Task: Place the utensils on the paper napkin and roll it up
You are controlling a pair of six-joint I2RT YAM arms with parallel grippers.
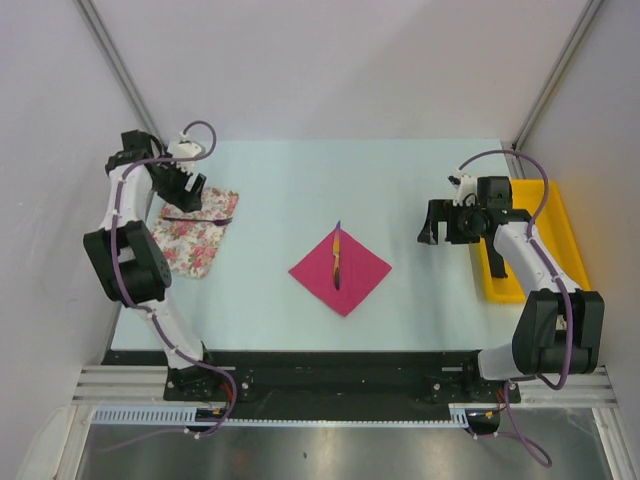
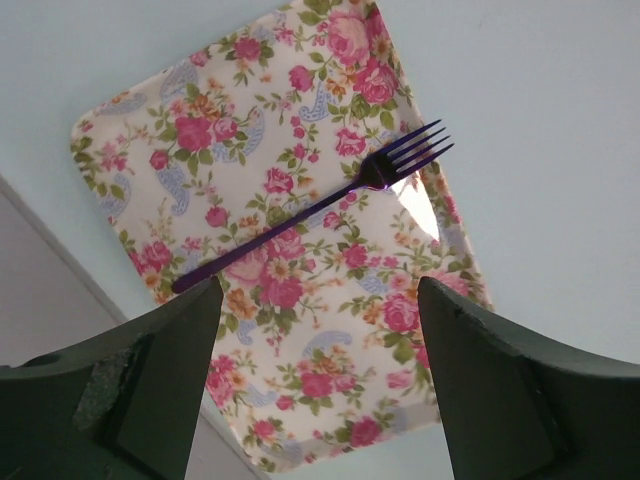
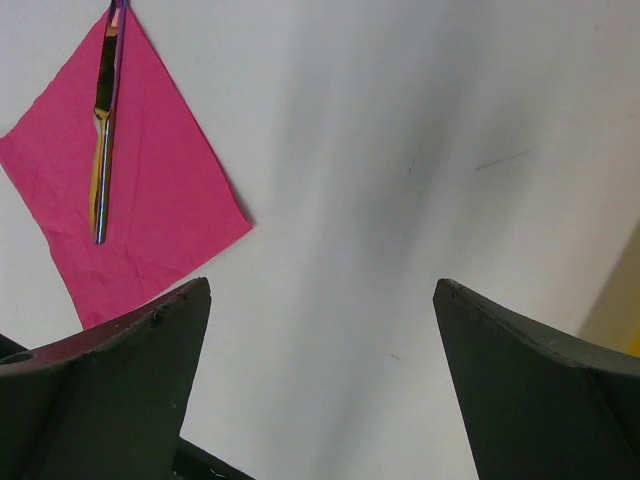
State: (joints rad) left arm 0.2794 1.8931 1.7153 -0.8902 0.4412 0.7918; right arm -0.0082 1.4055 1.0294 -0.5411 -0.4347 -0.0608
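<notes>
My left gripper should next grab the purple fork by its handle just behind the fork's head [image 1: 204, 220], with the tines pointing ahead. Then it can lay the fork alongside the yellow-orange utensil [image 1: 337, 256].
The magenta-pink paper napkin [image 1: 340, 272] lies as a diamond at the table's middle, and it also shows in the right wrist view [image 3: 130, 200]. A yellow-orange utensil [image 1: 337, 256] lies along it, its far end purple and past the napkin's far corner [image 3: 103, 120]. A purple fork [image 2: 312, 208] lies diagonally on the white floral cloth [image 2: 300, 330] at the far left, where it shows as a dark line [image 1: 200, 215]. My left gripper [image 1: 183, 185] [image 2: 320, 285] is open and empty above the fork. My right gripper [image 1: 432, 222] [image 3: 322, 284] is open and empty, right of the napkin.
A yellow tray [image 1: 560, 240] sits at the right edge under my right arm. The floral cloth [image 1: 195, 240] lies near the table's left edge. White walls and metal posts enclose the back and sides.
</notes>
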